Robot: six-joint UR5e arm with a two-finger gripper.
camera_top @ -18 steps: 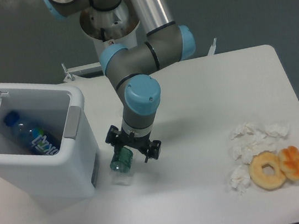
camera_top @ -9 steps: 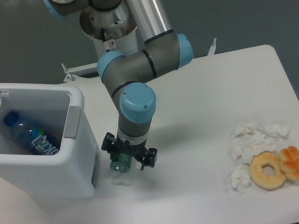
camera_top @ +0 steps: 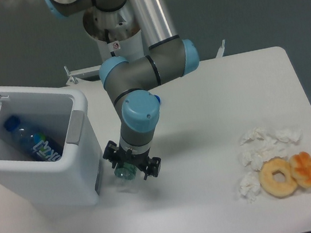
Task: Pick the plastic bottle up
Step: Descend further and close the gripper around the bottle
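Note:
My gripper should next grab the plastic bottle by its green label band to pick it up.
The plastic bottle lies on the white table just right of the bin. It is small and clear with a dark green label band, and the gripper covers most of it. My gripper points straight down over it and is open. One finger stands on each side of the bottle, and the jaws are not closed on it.
A white bin with its lid raised stands at the left and holds a larger blue-capped bottle. Crumpled tissues, a donut and a pastry lie at the right. The table's front edge is near.
The arm has lowered and shifted slightly left, bringing the open gripper down around the bottle. The bottle has stayed in place.

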